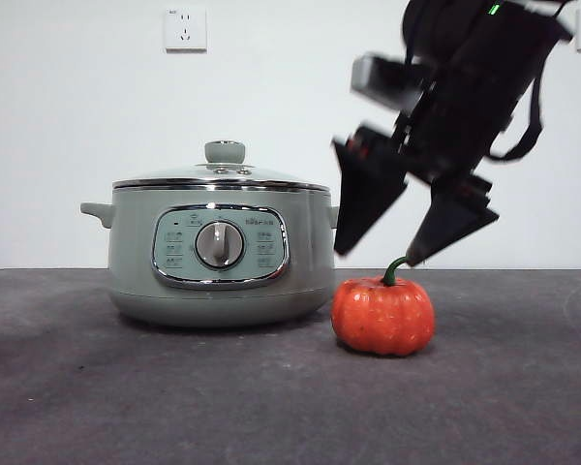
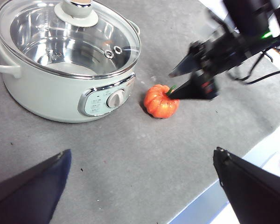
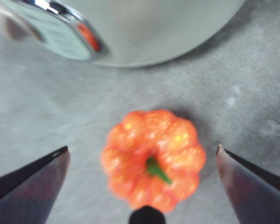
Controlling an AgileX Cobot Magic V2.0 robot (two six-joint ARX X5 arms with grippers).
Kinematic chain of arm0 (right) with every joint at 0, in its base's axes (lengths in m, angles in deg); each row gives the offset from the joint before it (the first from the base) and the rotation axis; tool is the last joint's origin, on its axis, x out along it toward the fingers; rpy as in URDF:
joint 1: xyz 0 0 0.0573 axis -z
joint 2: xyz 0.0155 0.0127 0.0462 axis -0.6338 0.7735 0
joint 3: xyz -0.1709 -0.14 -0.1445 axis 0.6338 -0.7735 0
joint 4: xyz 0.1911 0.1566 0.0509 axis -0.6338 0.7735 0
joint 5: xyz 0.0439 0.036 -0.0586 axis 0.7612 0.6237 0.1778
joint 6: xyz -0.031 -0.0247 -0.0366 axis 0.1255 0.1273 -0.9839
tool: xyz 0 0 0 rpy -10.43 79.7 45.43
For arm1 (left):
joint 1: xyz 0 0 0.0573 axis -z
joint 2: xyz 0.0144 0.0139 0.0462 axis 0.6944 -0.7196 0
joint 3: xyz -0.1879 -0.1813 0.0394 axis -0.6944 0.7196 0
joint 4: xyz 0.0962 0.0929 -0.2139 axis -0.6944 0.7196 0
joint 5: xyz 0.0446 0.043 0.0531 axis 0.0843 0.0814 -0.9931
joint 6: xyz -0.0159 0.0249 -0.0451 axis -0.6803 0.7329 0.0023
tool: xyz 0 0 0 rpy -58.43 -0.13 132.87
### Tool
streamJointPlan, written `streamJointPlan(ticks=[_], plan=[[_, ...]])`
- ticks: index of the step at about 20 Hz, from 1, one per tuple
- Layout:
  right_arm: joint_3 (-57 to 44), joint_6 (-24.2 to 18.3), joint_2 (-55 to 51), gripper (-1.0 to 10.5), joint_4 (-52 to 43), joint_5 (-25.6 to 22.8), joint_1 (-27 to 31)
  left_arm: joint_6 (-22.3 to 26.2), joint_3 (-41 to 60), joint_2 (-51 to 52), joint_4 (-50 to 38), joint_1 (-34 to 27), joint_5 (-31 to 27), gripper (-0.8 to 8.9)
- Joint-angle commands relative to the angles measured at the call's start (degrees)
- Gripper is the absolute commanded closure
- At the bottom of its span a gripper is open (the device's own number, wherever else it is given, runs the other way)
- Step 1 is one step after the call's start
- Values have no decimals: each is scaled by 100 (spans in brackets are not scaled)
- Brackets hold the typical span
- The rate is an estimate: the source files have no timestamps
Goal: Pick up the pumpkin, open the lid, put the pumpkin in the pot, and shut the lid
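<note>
The orange-red pumpkin should go in the pot (image 1: 213,254), so my right gripper should next grab the pumpkin by its ribbed round body (image 1: 382,318).
The orange-red pumpkin (image 1: 383,316) with a green stem sits on the dark table just right of the pot (image 1: 213,254). It also shows in the left wrist view (image 2: 161,101) and the right wrist view (image 3: 153,157). The glass lid (image 1: 223,174) with its green knob rests shut on the pot (image 2: 60,93); the lid shows in the left wrist view (image 2: 67,35). My right gripper (image 1: 378,254) hangs open just above the pumpkin, one jaw on each side (image 3: 142,151); it shows in the left wrist view (image 2: 177,86). My left gripper (image 2: 142,158) is open and empty, high above the table.
The pot's wall and control panel (image 3: 60,32) stand close behind the pumpkin. A wall with a socket (image 1: 185,28) is behind the table. The table's edge (image 2: 210,196) runs near the left gripper.
</note>
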Motion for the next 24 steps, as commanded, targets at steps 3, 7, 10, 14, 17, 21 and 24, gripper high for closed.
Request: streamJointPlan(ticks=[3,7,10,14,17,21,24], plan=[[7,-155,444,190,-153,-214,-92,0,-13,9,-9,-2,-94,33],[7,-149,660,192,-188,-210,-129,0,-13,9,-11,-2,-94,33],[7,-105,713,360,-181,-212,-160,2,-13,9,-11,-2,-94,33],[7,24,713,744,-118,-212,-160,2,-13,9,-15,-2,-98,33],[7,116,708,957,-90,-199,-160,0,-13,4,-83,-2,-164,33],[7,326,269,958,28,-214,-155,-48,-15,-321,-354,0,-319,33],[7,435,-455,958,315,-223,-153,-48,-50,-791,-782,105,-387,33]])
